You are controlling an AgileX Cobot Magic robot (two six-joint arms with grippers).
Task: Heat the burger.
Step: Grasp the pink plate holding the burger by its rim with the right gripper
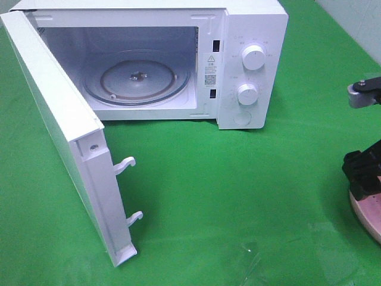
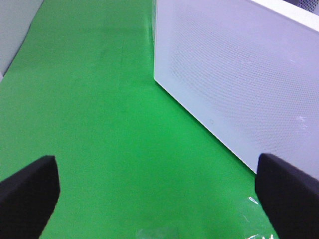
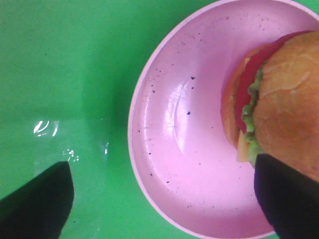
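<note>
I should grab the pink plate by its bare rim (image 3: pixel 133 124) with my right gripper next. The burger (image 3: pixel 289 99) lies loose and could slide off if the plate tips.
The burger (image 3: pixel 281 104), with a golden-brown bun, red tomato and green lettuce, sits upright on the round pink plate (image 3: pixel 179 149) in the right wrist view. My right gripper (image 3: pixel 164 204) is open and straddles the plate's rim: one finger (image 3: pixel 289 199) is by the burger, the other (image 3: pixel 35 204) over the green cloth. In the exterior high view the right gripper (image 1: pixel 363 173) hangs over the plate (image 1: pixel 370 214) at the right edge, and the burger is hidden there. My left gripper (image 2: pixel 159 199) is open and empty above the cloth.
The white microwave (image 1: pixel 253 36) stands at the back with its door (image 1: pixel 59 119) swung wide open to the left and its glass turntable (image 1: pixel 137 77) bare. The door's outer face (image 2: pixel 229 74) shows in the left wrist view. Green cloth (image 1: pixel 226 196) covers the table.
</note>
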